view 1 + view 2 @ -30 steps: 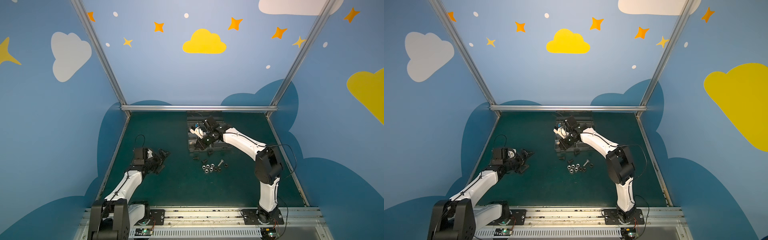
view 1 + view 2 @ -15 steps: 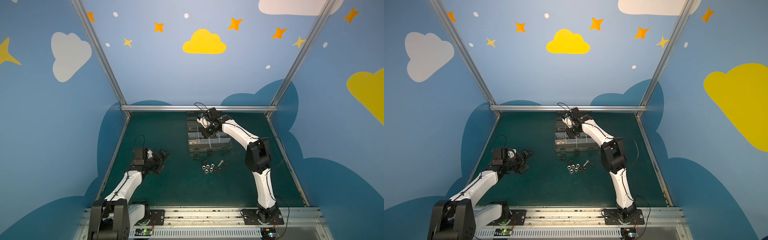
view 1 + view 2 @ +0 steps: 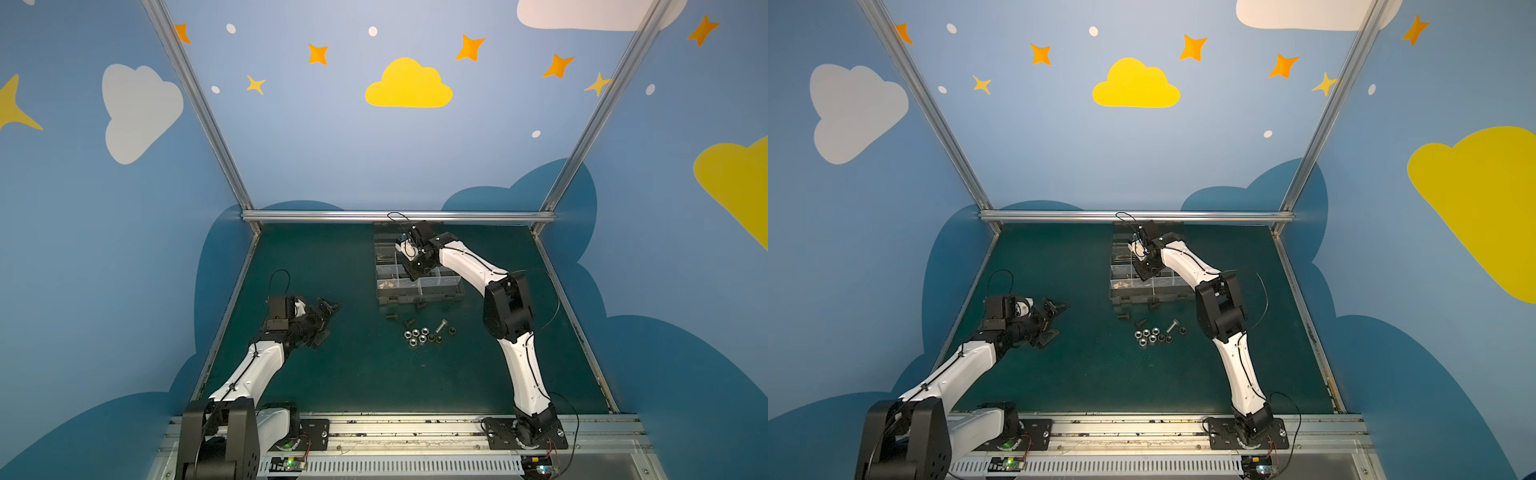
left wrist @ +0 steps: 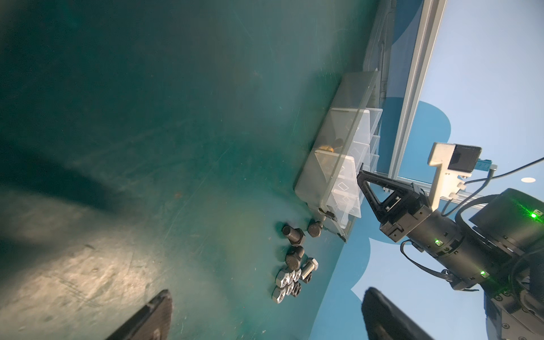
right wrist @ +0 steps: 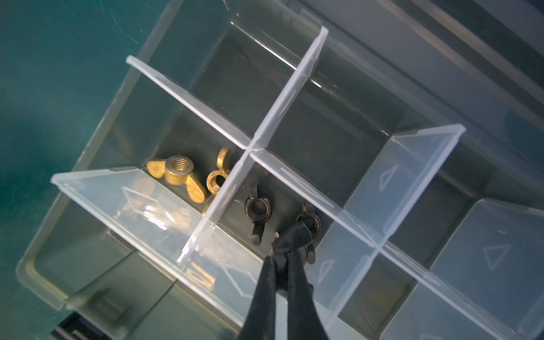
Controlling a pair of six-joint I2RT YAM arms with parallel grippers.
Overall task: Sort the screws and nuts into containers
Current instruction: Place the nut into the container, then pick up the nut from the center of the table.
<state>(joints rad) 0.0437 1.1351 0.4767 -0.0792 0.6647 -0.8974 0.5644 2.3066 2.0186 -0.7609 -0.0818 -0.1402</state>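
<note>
The small black piece hangs between the dividers of the box's middle section and would land in that section, so it is time to open my right gripper now.
The grey organiser box [image 3: 419,296] [image 3: 1152,298] lies open at the back of the mat, its containers split by translucent dividers [image 5: 282,97]. My right gripper [image 3: 415,273] [image 3: 1146,274] [image 5: 284,253] hangs over a middle compartment, shut on a small black piece whose kind I cannot make out. That compartment holds a black wing nut [image 5: 257,210]. Brass wing nuts [image 5: 176,173] lie in the neighbouring one. Loose silver nuts [image 3: 417,336] [image 4: 284,282], a silver screw [image 3: 441,326] [image 4: 307,269] and black screws [image 3: 409,322] [image 4: 293,234] lie before the box. My left gripper [image 3: 327,322] [image 4: 265,318] is open, apart at the left.
The box's clear lid [image 4: 357,97] lies open toward the back aluminium rail [image 3: 397,216]. Blue walls close in the mat on three sides. Bare green mat [image 3: 353,374] stretches between the loose pile and the arm bases.
My right gripper rose from the box's front row to its middle row, then sank a little there. The left arm has stayed still.
</note>
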